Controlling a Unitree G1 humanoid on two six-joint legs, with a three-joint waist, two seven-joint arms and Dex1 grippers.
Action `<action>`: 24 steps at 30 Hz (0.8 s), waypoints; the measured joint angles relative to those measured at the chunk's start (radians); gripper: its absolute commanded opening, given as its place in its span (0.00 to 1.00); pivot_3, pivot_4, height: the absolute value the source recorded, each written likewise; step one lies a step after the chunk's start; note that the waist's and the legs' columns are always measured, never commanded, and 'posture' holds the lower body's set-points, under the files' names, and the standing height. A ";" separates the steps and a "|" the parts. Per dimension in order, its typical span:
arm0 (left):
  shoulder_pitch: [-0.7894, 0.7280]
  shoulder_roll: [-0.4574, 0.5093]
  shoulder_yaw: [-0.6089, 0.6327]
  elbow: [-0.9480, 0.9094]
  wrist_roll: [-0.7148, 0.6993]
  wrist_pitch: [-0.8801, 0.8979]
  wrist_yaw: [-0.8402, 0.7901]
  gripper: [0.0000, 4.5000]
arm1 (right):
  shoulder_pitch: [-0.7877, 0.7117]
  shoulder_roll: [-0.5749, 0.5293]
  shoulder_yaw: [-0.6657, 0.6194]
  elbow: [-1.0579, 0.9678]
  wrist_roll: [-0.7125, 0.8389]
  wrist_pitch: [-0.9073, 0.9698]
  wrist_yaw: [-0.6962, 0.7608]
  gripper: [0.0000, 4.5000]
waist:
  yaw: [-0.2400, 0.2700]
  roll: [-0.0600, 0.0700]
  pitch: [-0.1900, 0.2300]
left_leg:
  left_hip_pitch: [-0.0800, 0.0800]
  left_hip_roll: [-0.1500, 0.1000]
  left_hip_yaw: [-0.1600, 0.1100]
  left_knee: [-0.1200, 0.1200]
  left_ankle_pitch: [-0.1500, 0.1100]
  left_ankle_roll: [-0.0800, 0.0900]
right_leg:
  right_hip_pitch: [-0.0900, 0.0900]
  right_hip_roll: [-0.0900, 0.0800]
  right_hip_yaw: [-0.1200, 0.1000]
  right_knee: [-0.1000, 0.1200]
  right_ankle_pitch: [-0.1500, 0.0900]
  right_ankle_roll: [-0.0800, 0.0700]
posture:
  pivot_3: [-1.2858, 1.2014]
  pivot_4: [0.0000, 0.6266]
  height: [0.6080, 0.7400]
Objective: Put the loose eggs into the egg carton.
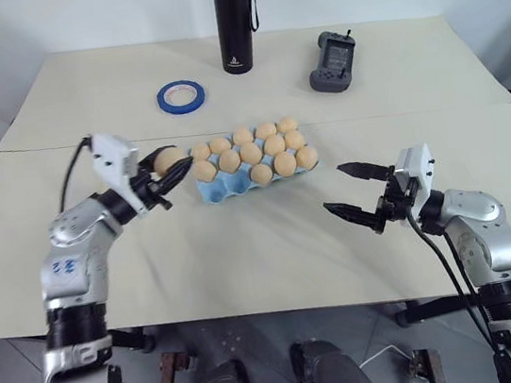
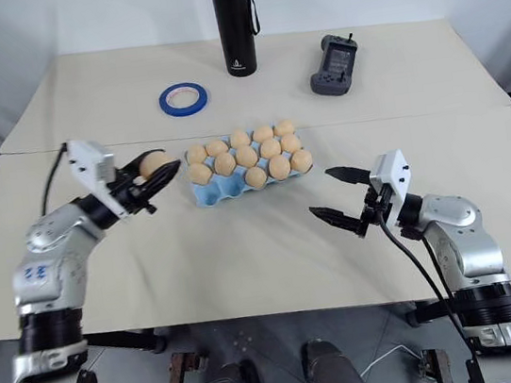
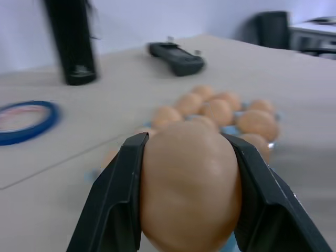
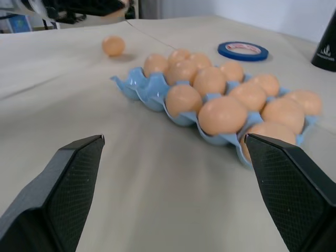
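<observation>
The egg hangs high and short of the light blue egg carton [image 1: 222,192], so my left gripper stays closed on the egg for now. It should first move about 8 cm across, toward the carton's empty cups, and lower about 3 cm, then let go of the egg.
My left gripper [image 1: 175,172] is shut on one tan-orange egg [image 1: 169,158], held well above the table at the left end of the light blue egg carton [image 1: 222,192]. The carton holds several eggs, and two cups at its near left show bare. Another loose egg [image 4: 113,45] lies on the table past the carton's far end in the right wrist view. Right of the carton, my right gripper [image 1: 333,187] hangs open above the table with nothing between its fingers, pointing toward the carton.
A blue tape ring [image 1: 180,94], a tall black bottle [image 1: 233,18] and a dark handheld device [image 1: 332,60] sit behind the carton. A seam [image 1: 416,112] runs across the table behind the carton.
</observation>
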 measured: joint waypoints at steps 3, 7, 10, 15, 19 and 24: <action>-0.078 -0.042 -0.045 0.137 0.030 -0.056 -0.042 0.38 | 0.011 0.000 -0.005 -0.015 0.000 -0.003 -0.015 1.00 | -0.007 0.000 0.000 | 0.000 0.000 0.001 0.000 0.000 0.000 | 0.000 0.000 0.001 0.000 0.000 0.000 | 0.52 0.24 1.00; -0.196 -0.093 -0.070 0.364 0.076 -0.155 -0.079 0.38 | 0.042 0.000 -0.021 -0.036 0.000 -0.004 -0.038 1.00 | -0.006 0.000 0.000 | 0.000 -0.001 0.000 0.001 0.000 0.000 | -0.001 0.000 0.001 0.001 -0.001 0.001 | 0.52 0.24 1.00; -0.267 -0.127 -0.081 0.498 0.101 -0.213 -0.115 0.38 | 0.082 0.000 -0.032 -0.073 0.000 -0.004 -0.059 1.00 | -0.006 0.000 0.000 | -0.001 -0.001 0.000 0.001 0.000 0.000 | -0.001 -0.001 0.001 0.001 -0.001 0.002 | 0.52 0.24 1.00; -0.322 -0.163 -0.095 0.618 0.126 -0.271 -0.172 0.38 | 0.125 0.000 -0.040 -0.107 0.001 -0.004 -0.085 1.00 | -0.009 0.000 0.000 | -0.001 -0.001 0.001 0.001 -0.001 0.000 | -0.001 0.000 0.002 0.001 -0.002 0.003 | 0.52 0.24 1.00; -0.332 -0.170 -0.106 0.659 0.153 -0.279 -0.177 0.65 | 0.132 0.000 -0.041 -0.116 0.001 -0.004 -0.099 1.00 | -0.008 0.000 0.000 | -0.001 -0.001 0.001 0.002 -0.001 0.000 | -0.002 0.000 0.002 0.002 -0.002 0.003 | 0.52 0.24 1.00; -0.347 -0.169 -0.105 0.660 0.168 -0.277 -0.162 0.99 | 0.132 0.000 -0.042 -0.116 0.001 -0.004 -0.106 1.00 | -0.007 0.000 0.000 | -0.001 -0.001 0.001 0.002 -0.001 0.000 | -0.001 -0.001 0.002 0.002 -0.002 0.003 | 0.52 0.24 1.00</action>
